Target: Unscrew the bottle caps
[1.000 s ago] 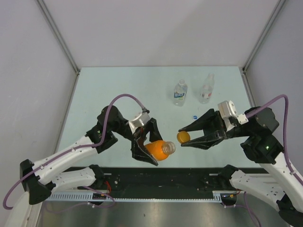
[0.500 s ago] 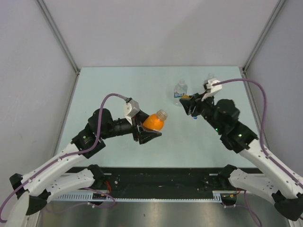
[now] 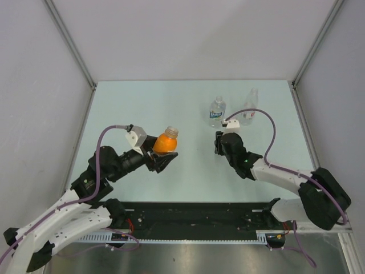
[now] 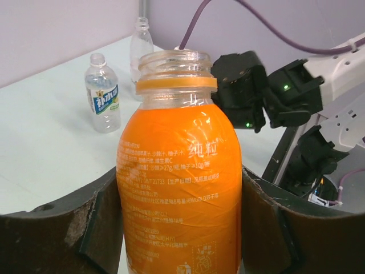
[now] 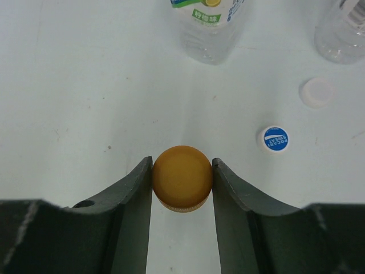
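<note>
Empty space shows below the orange cap (image 5: 182,177), so my right gripper should first lower it about 9 cm and move it about 3 cm outward, and only then let go; if I opened now, the cap would drop to the table.
My left gripper (image 3: 164,155) is shut on the squat orange bottle (image 3: 166,142) and holds it upright above the table. In the left wrist view the bottle (image 4: 177,171) has an open neck with no cap. My right gripper (image 3: 218,142) is shut on the orange cap (image 5: 182,177), low over the table. The white cap with a blue mark (image 5: 273,138) and the plain whitish cap (image 5: 317,92) lie on the table ahead of it. The blue-label bottle (image 3: 217,111) and the slim clear bottle (image 3: 248,107) stand uncapped at the back.
The pale table (image 3: 142,108) is walled by grey panels on the left, right and back. A black rail (image 3: 194,214) runs along the near edge. The right arm's forearm (image 3: 274,174) lies low across the right side.
My left gripper has swung the orange bottle upright and moved it left and back. My right gripper has carried the orange cap toward the standing bottles and lowered it over the table.
</note>
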